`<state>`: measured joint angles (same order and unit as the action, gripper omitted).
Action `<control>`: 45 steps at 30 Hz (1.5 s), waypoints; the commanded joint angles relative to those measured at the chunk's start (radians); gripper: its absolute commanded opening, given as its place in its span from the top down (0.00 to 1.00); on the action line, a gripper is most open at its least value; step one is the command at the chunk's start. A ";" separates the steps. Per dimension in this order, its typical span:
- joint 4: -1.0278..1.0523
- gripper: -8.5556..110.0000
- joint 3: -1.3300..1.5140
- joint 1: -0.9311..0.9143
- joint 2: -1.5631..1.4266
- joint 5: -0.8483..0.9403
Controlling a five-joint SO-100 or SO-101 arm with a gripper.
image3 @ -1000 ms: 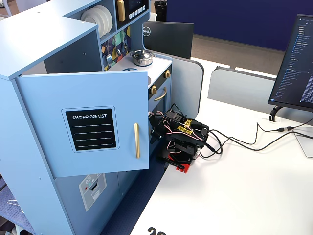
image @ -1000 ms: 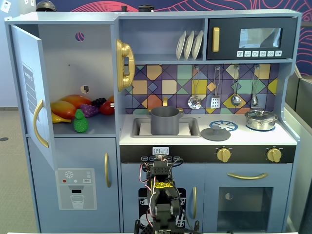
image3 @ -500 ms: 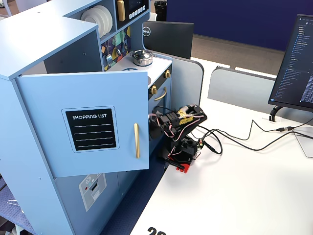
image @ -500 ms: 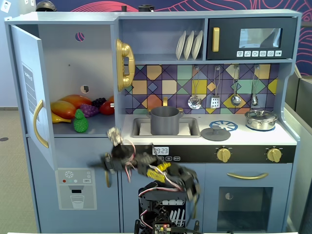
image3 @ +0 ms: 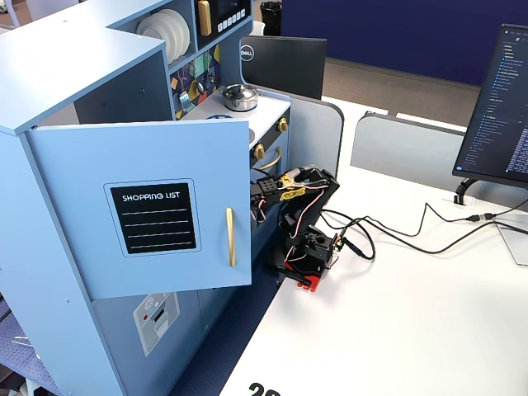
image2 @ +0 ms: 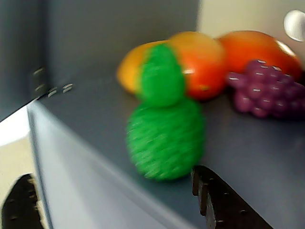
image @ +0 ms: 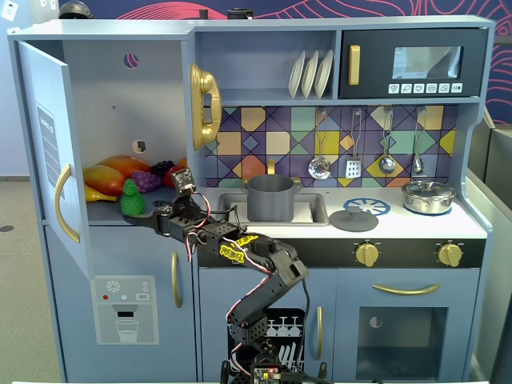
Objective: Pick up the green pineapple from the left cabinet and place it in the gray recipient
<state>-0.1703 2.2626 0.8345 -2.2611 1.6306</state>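
Observation:
The green pineapple needs to go in the gray recipient (image: 270,198), so my gripper should grab it by its rounded body (image: 132,203) next.
The green pineapple (image: 132,198) stands upright at the front of the left cabinet's (image: 112,104) shelf, whose door is swung open. In the wrist view it (image2: 164,138) is blurred and close ahead, on the shelf (image2: 95,109) near the front edge. My gripper (image2: 110,175) is open and holds nothing. Its right finger (image2: 224,200) is just below and to the right of the fruit; its left finger (image2: 21,205) hangs off the shelf edge. In a fixed view the gripper (image: 150,216) is just right of the pineapple. The gray recipient (image: 270,198) stands in the sink.
Orange-red fruits (image2: 205,62) and purple grapes (image2: 267,90) lie behind the pineapple. A round gray lid (image: 354,220) and a shiny silver pot (image: 428,196) sit on the counter. In a fixed view the open door (image3: 140,198) hides the cabinet's inside and the gripper.

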 commanded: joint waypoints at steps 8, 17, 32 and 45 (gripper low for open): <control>-0.117 0.59 -0.207 -0.043 0.210 -0.126; -0.175 0.62 -0.379 -0.011 0.448 -0.081; -0.554 0.93 -0.302 0.121 0.213 0.121; -0.541 0.93 -0.026 -0.364 -0.383 0.080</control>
<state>-0.7624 2.2718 0.6918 -2.5157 1.7902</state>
